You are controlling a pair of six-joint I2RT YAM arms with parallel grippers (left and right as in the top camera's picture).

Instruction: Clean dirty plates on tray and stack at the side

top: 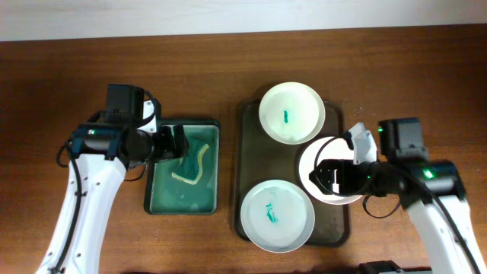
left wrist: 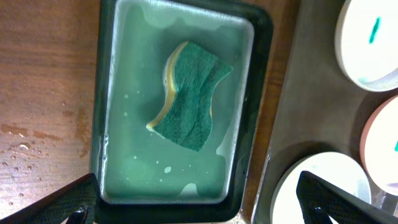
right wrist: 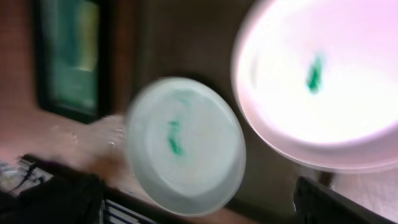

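The robot's right hand should next grab the nearest plate's rim (top: 312,220) on the side away from the tub (top: 156,199), which leaves the plate's smeared side open for cleaning.
Three white plates lie on the dark tray (top: 259,156): a far one (top: 291,113), a near one (top: 277,215) and a right one (top: 313,164). The far and near plates show green smears. My right gripper (top: 332,176) is open and empty, hovering over the right plate. The right wrist view is blurred and shows two smeared plates (right wrist: 186,143) (right wrist: 323,81) ahead of the open fingers (right wrist: 199,205). My left gripper (top: 175,142) is open and empty above the green tub (top: 156,199). In the left wrist view its fingers (left wrist: 199,208) straddle the tub's near end.
A yellow-green sponge (top: 192,164) (left wrist: 186,96) lies in shallow water in the tub (left wrist: 109,124), left of the tray (left wrist: 298,93). Water drops mark the wood left of the tub. Bare brown table surrounds the tub and tray.
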